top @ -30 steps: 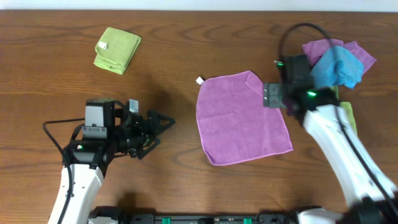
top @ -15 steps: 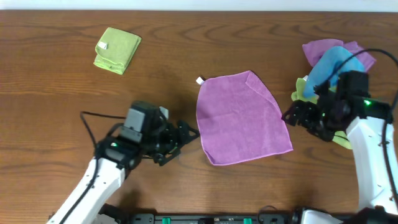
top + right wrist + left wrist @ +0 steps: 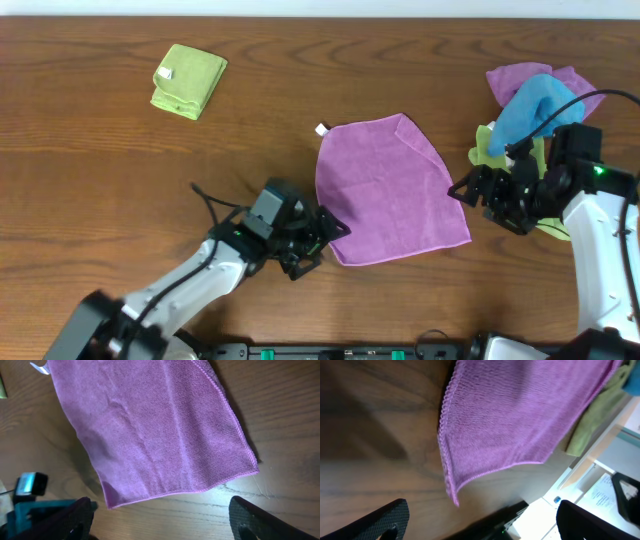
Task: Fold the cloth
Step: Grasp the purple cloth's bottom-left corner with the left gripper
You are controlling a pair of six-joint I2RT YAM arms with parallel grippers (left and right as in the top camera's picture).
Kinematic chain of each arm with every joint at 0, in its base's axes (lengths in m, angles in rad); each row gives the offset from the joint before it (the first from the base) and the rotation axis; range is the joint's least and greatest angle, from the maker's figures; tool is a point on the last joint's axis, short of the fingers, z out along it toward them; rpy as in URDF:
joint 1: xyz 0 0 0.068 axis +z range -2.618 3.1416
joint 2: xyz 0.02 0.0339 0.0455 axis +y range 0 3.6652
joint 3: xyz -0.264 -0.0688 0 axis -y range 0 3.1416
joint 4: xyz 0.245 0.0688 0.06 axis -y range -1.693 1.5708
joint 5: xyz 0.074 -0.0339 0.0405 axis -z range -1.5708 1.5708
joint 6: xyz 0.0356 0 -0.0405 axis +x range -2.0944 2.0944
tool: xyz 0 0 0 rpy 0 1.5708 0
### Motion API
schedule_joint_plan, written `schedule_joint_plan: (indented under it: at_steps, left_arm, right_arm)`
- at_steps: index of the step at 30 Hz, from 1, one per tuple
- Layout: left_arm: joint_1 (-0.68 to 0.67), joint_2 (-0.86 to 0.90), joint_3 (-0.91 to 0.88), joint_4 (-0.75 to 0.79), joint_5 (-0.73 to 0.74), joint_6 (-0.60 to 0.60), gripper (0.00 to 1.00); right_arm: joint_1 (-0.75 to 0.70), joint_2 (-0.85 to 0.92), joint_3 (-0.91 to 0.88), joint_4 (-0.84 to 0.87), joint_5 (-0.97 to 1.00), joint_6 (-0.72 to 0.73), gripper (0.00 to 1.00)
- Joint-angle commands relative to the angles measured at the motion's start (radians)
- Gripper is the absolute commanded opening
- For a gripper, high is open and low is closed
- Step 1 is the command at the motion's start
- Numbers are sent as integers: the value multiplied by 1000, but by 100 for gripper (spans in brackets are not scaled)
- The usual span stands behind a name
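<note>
The left gripper isn't ready to close on the lilac cloth [image 3: 388, 190] yet and will go lower first: its fingers are above the cloth's near corner [image 3: 344, 262], which lies on the tabletop.
The lilac cloth [image 3: 388, 190] lies spread flat on the table's middle, its white tag [image 3: 321, 129] at the far left corner. My left gripper [image 3: 333, 229] is open, just left of the cloth's near left corner, which shows close in the left wrist view [image 3: 490, 425]. My right gripper [image 3: 462, 190] is open at the cloth's right edge, not touching it. The right wrist view shows the cloth [image 3: 150, 425] lying ahead of the open jaws [image 3: 160, 517].
A folded lime-green cloth [image 3: 188, 79] lies at the far left. A purple cloth bunched with a bright blue one [image 3: 540, 100] sits at the far right, on another lime-green cloth [image 3: 490, 145] under my right arm.
My left arm has swung right, up to the cloth's near left corner. My right gripper has pulled back off the cloth's far right corner and settled beside its right edge.
</note>
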Motion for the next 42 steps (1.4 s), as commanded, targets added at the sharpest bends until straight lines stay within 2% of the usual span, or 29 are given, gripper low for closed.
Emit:
schedule_joint_plan:
  at_steps: [1,11,15,17,22,23,24,28,31,36,42]
  left_arm:
    - [-34,82,-3,55,-18,-127,95]
    - [-62,236,-3,216,6,-232,100]
    - [-62,273,-3,244,5,-254,85]
    - [-62,284,-3,246,1,-256,74]
    - [-61,296,-3,253,-10,-233,26]
    - [-61,296,-2,269,-8,-196,13]
    - [-60,295,-1,297,3,-128,6]
    - [-31,294,6,314,53,4,6]
    - [23,284,6,268,91,93,6]
    - [141,237,6,63,138,297,6]
    - [253,167,7,-199,137,491,6]
  right_arm:
    - [-8,-2,-6,-2,-24,-21,88]
    - [-8,-2,-6,-5,-21,-21,88]
    - [-8,-2,-6,-6,-21,-21,88]
    - [-8,-2,-6,-6,-21,-21,88]
    - [-8,-2,-6,-6,-20,-21,89]
    - [-8,-2,-6,-6,-20,-22,89]
    - [-8,-2,-7,-5,-14,-22,90]
    - [-8,-2,-20,2,67,-22,92]
    - [-5,-2,-45,34,56,-77,94]
    - [31,-2,-83,159,-10,-222,92]
    - [163,-2,-87,349,-18,-231,87]
